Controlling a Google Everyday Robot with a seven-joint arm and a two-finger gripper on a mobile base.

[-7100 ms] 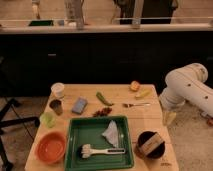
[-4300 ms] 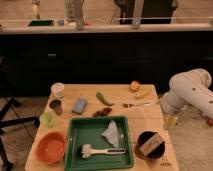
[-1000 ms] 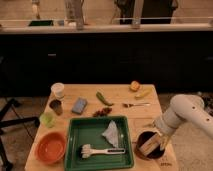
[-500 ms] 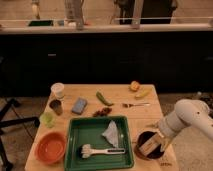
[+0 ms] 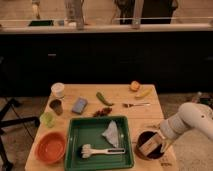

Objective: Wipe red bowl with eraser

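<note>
The tan eraser has a raised end (image 5: 155, 139). My gripper should grab it there next, to wipe the red bowl (image 5: 51, 147) with the other end of the eraser.
The red bowl (image 5: 51, 147) stands empty at the table's front left corner. The tan eraser (image 5: 149, 146) lies inside the dark bowl (image 5: 140, 138) at the front right. My gripper (image 5: 161, 144) has come down at the right side of the dark bowl, at the eraser's right end, on the white arm (image 5: 192, 121) that reaches in from the right. Its jaws stand open, and the eraser still rests in the bowl. The fingertips are plainly in view at the eraser's right end.
A green tray (image 5: 75, 125) in the front middle holds a grey cloth (image 5: 112, 134) and a white-handled brush (image 5: 102, 151). Behind it lie a blue sponge (image 5: 79, 105), two cups (image 5: 58, 90), a green pepper (image 5: 103, 98), a fork (image 5: 135, 105), an orange (image 5: 134, 85) and a banana (image 5: 143, 93).
The arm has swung from the table's right side down to the dark bowl, and in the last second the gripper sank lower onto the eraser.
</note>
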